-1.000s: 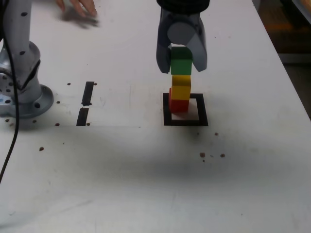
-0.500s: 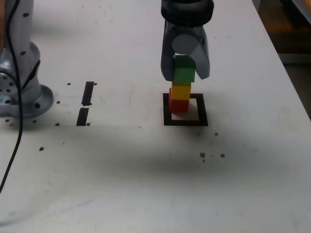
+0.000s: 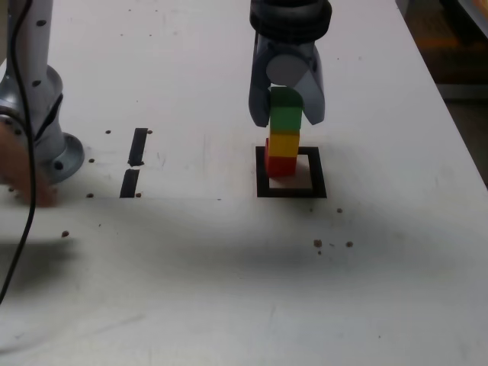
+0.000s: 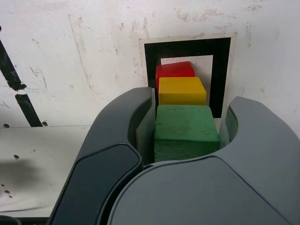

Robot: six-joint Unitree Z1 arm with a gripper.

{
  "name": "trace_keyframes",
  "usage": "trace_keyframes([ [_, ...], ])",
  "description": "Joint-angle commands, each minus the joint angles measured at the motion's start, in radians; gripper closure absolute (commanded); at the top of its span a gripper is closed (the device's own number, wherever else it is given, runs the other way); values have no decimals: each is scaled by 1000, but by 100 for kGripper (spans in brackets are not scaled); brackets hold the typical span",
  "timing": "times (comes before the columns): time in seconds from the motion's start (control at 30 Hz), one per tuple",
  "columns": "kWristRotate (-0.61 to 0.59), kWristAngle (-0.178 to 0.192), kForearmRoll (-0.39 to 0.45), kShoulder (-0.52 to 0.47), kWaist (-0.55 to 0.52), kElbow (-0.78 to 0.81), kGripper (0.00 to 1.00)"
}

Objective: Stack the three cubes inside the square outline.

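I should open my gripper: the green cube's bottom is on the yellow cube in the exterior view and would stand.
A red cube sits inside the square outline, toward the exterior view's left side of it. On the red one rests a yellow cube. The green cube is held just above the yellow one. My gripper comes down from above, its two grey fingers on either side of the green cube and shut on it.
The arm's grey base stands at the exterior view's left, with a black cable hanging past it. A person's blurred hand is beside the base. Two short black tape strips lie left of the outline. Brown specks dot the white table.
My gripper has come down with the green cube until it is just above the yellow one. The hand has moved from the far left of the table to beside the arm's base.
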Motion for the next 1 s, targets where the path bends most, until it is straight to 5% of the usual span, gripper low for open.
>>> trace_keyframes([
  [0.0,1,-1,2,-7,2,1,55],
  [0.53,1,-8,7,-11,3,3,8],
  [0.7,0,10,17,-22,3,-8,1],
  [0.97,-29,89,104,-101,3,-21,0],
])
